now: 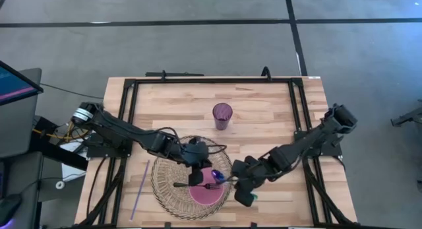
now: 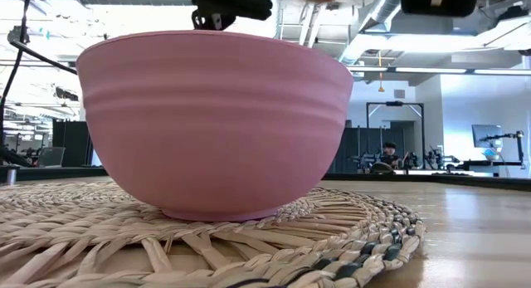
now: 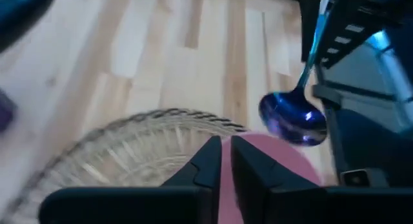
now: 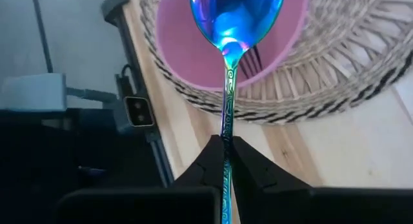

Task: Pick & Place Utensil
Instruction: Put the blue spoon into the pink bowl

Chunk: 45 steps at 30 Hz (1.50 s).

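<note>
Only the spoon's head (image 1: pixel 218 177) is over the pink bowl's rim (image 1: pixel 223 188), and the spoon's handle is outside. My right gripper needs to lower the spoon inward before it lets go.
A pink bowl (image 1: pixel 210 193) stands on a round woven mat (image 1: pixel 168 183); in the low view the pink bowl (image 2: pixel 216 126) fills the frame. A dark fork (image 1: pixel 198 185) lies across the bowl, its handle reaching out over the left rim. My right gripper (image 1: pixel 241 183) is shut on an iridescent blue spoon (image 4: pixel 235 17), whose bowl end hangs over the pink bowl (image 4: pixel 193 50). My left gripper (image 1: pixel 196 171) hovers over the bowl's far-left rim, fingers (image 3: pixel 210 162) shut and empty. The spoon (image 3: pixel 293 117) also shows in the left wrist view. My right gripper pinches the spoon's handle (image 4: pixel 226 143) between its two fingers. The fingers come from the table's right, lying along the handle. The spoon is lifted clear, and its bowl end (image 1: pixel 217 175) points left over the pink bowl.
A purple cup (image 1: pixel 222 115) stands upright on the table beyond the mat. A thin purple stick (image 1: pixel 140 188) lies left of the mat. Black frame rails (image 1: pixel 132 123) run along the table's edges. Bare wood shows far left and right of the cup.
</note>
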### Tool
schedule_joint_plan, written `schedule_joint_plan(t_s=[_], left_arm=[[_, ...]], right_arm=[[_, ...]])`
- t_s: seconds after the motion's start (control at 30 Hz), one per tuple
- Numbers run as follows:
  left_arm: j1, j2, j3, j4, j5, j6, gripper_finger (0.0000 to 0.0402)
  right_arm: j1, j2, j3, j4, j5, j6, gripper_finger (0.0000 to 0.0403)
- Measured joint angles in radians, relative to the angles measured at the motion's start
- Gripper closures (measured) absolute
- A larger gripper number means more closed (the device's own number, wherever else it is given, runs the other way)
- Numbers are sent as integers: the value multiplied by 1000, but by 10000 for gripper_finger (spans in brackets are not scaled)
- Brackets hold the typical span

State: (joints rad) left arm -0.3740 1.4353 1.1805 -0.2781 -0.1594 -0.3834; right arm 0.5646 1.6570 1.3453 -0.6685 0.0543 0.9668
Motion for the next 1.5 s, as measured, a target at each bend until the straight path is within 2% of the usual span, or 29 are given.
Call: schedule_joint_plan(t_s=[0.13, 0.23, 0.33, 0.47, 0.53, 0.73, 0.87, 1.2, 1.4, 1.5], left_arm=[[-2, -22, 0, -43, -86, 63, 394], [-1, -38, 1, -91, -142, 93, 395], [-6, -40, -10, -132, -133, 92, 394], [-37, -40, -72, -133, -37, 88, 396], [-58, -40, -103, -128, -23, 88, 395], [-92, -40, -120, -117, -115, 93, 396], [-90, -38, -120, -107, -133, 92, 396], [-116, -13, -126, -93, -126, 87, 396], [-118, -13, -170, -66, -34, 88, 393], [-118, -13, -195, -29, -25, 92, 396]], right_arm=[[-27, 35, 0, 44, -80, 16, 398], [-53, 68, 0, 105, -159, 26, 398], [-85, 101, 0, 164, -237, 26, 398], [-135, 131, 0, 203, -314, 29, 398], [-158, 135, 0, 192, -354, 45, 398], [-214, 161, 0, 204, -461, 120, 397], [-237, 202, 1, 225, -526, 144, 397], [-296, 232, 0, 246, -602, 133, 396], [-293, 232, 0, 239, -602, 126, 389], [-289, 232, 0, 239, -600, 126, 388]])
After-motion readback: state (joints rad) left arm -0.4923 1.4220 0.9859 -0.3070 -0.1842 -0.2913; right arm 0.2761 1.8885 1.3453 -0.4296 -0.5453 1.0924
